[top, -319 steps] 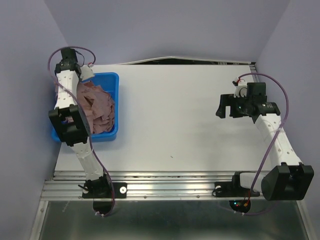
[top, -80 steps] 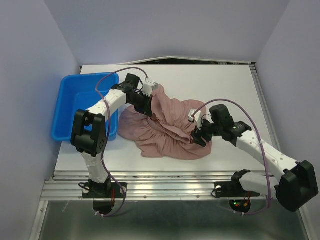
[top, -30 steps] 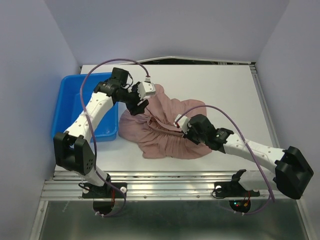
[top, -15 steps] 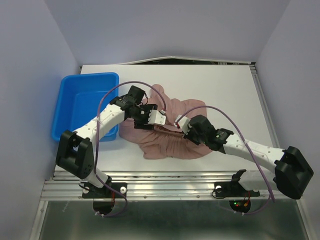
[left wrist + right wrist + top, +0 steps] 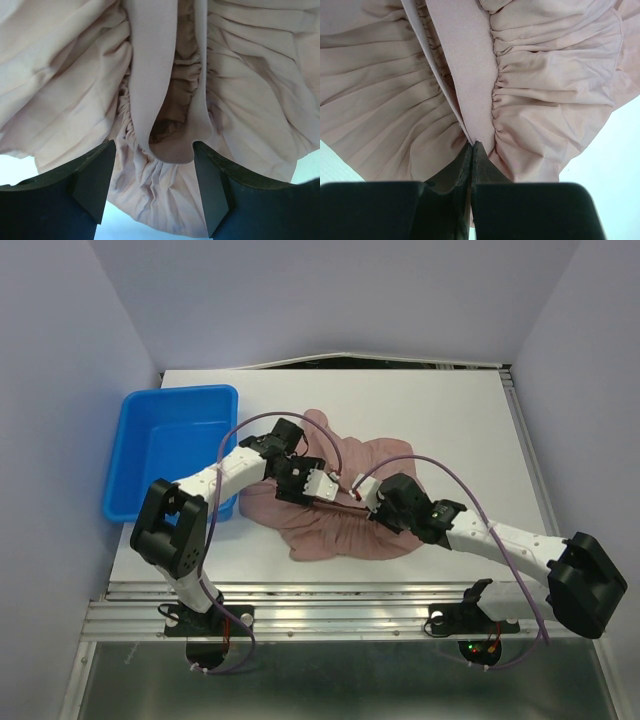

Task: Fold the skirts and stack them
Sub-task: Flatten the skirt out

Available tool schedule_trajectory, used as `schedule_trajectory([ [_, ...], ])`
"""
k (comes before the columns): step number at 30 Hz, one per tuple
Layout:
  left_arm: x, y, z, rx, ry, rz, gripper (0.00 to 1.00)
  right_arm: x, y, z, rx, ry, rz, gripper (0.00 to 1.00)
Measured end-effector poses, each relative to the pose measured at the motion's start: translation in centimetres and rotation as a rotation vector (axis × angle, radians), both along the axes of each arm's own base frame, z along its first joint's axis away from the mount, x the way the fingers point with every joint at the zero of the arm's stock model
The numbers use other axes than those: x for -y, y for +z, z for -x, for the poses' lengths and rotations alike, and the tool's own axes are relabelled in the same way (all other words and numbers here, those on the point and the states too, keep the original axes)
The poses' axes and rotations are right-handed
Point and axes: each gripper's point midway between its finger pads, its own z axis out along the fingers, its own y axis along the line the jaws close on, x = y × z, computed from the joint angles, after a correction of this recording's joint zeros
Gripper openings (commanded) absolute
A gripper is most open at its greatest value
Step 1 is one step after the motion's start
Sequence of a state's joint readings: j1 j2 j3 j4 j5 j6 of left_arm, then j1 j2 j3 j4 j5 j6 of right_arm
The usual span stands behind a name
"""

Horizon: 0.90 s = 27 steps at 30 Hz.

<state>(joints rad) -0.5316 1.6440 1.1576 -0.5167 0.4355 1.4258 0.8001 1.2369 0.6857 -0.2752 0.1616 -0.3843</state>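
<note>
The skirt needs to be spread flat for folding, so my left gripper should next grab the folded loop of the skirt's waistband, opposite my right gripper's end.
One mauve-pink skirt lies spread and rumpled on the white table, just right of the blue bin. My left gripper hovers low over the skirt's middle. It is open, and its dark fingers stand either side of a folded loop of the smooth waistband. My right gripper sits close beside it on the right. It is shut, and its tips pinch the end of the waistband, where the gathers converge.
The blue plastic bin stands at the left edge, its inside showing bare blue. White table stretches behind and to the right of the skirt. A metal rail runs along the near edge by the arm bases.
My left arm swung from beside the bin down and right onto the skirt's middle, ending close to the right gripper. The right gripper moved down and left, and closed.
</note>
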Motion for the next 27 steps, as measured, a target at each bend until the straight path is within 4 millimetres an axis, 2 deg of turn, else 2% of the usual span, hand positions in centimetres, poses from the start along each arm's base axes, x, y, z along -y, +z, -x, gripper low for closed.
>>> schedule_trajectory([
  [4,0.0,-1.1,0.9,-0.032,-0.040,-0.032,0.70,0.0,0.0,0.0,0.000,-0.001,0.000,0.01],
  [10,-0.1,-1.5,1.8,-0.036,-0.098,-0.059,0.69,0.1,0.0,-0.1,0.002,-0.004,0.002,0.01],
  [16,-0.5,-1.3,3.2,-0.032,-0.124,-0.064,0.69,0.2,-0.2,0.0,-0.004,-0.010,0.000,0.01],
  [20,-0.1,-0.9,3.4,-0.014,-0.136,-0.055,0.72,0.2,-0.3,0.0,-0.005,-0.013,-0.001,0.01],
  [27,-0.5,-2.3,4.3,-0.026,-0.143,-0.067,0.72,0.3,-0.3,-0.1,-0.004,-0.019,-0.002,0.01],
])
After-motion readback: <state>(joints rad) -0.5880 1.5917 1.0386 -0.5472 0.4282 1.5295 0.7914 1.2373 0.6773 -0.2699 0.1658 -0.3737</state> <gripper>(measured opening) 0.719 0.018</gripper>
